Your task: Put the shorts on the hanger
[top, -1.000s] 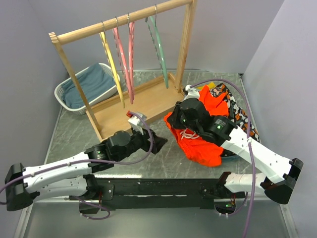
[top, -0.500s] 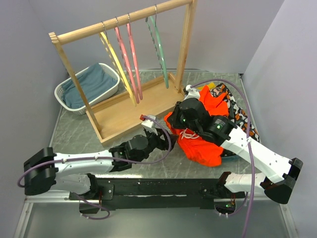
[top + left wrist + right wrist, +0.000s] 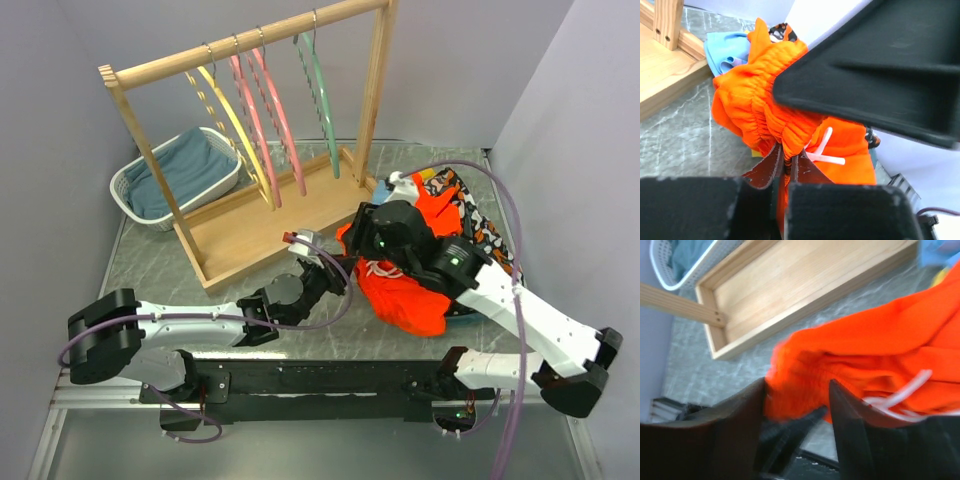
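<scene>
The right gripper grabs the gathered waistband next, apart from my left gripper's fold, to spread the shorts for the hanger.
The orange-red shorts lie bunched on the table at the right, white drawstring showing. My left gripper is shut on a fold of their gathered waistband; from above it sits at the shorts' left edge. My right gripper stands open, its jaws apart on either side of the shorts without pinching them; from above it is just over the same edge. The mint-green hanger hangs at the right end of the wooden rail, apart from both grippers.
The wooden rack also carries two pink hangers and a yellow hanger, tilted. At back left a white basket holds blue cloth. Beneath the shorts lie a patterned garment and a light blue cloth.
My left arm reached right to the shorts and shut on the waistband. My right gripper opened and let go of it. The pink and yellow hangers swung right.
</scene>
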Motion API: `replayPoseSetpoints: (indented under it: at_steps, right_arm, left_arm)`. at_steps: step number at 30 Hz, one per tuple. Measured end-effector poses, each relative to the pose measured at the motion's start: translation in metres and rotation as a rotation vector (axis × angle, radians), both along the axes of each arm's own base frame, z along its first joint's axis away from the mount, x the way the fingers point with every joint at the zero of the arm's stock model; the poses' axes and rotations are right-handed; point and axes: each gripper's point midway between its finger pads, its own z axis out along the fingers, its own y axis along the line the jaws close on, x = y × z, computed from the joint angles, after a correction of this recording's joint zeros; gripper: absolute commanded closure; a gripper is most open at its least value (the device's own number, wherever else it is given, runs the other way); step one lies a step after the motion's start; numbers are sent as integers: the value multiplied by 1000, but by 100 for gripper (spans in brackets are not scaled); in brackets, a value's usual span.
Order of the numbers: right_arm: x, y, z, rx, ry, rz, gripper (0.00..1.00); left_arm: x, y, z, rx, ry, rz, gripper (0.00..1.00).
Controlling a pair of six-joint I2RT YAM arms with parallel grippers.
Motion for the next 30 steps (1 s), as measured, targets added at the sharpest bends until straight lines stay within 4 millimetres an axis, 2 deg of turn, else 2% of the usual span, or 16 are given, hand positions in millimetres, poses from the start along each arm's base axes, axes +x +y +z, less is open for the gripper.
replayPoseSetpoints:
  at_steps: [6,8,10,12,15,17,20,24,30]
  right_arm:
    - [-19,-46,40,64,-120,-62,30]
    - [-29,-64,41,87,-150,-84,30]
    - [-40,-80,30,95,-162,-96,30]
    - [-49,-86,9,83,-147,-94,30]
    - [-60,-83,-36,2,-81,-59,28]
    - [-68,-81,-55,-45,-53,-34,24]
    - [-78,-71,-69,-99,-36,8,18]
    - [-81,-61,-82,-175,-37,11,11]
    - [-78,-64,-108,-316,-22,-68,11]
  left_arm:
    - [6,9,0,-59,121,77,99]
    - [8,10,9,-93,176,110,99]
    - [11,11,24,-137,224,138,99]
    - [13,12,39,-177,262,164,99]
    - [15,14,55,-221,304,191,99]
    - [16,15,61,-230,327,205,99]
    - [17,15,63,-228,348,220,99]
    - [17,13,55,-200,368,231,99]
    - [16,14,50,-168,378,238,99]
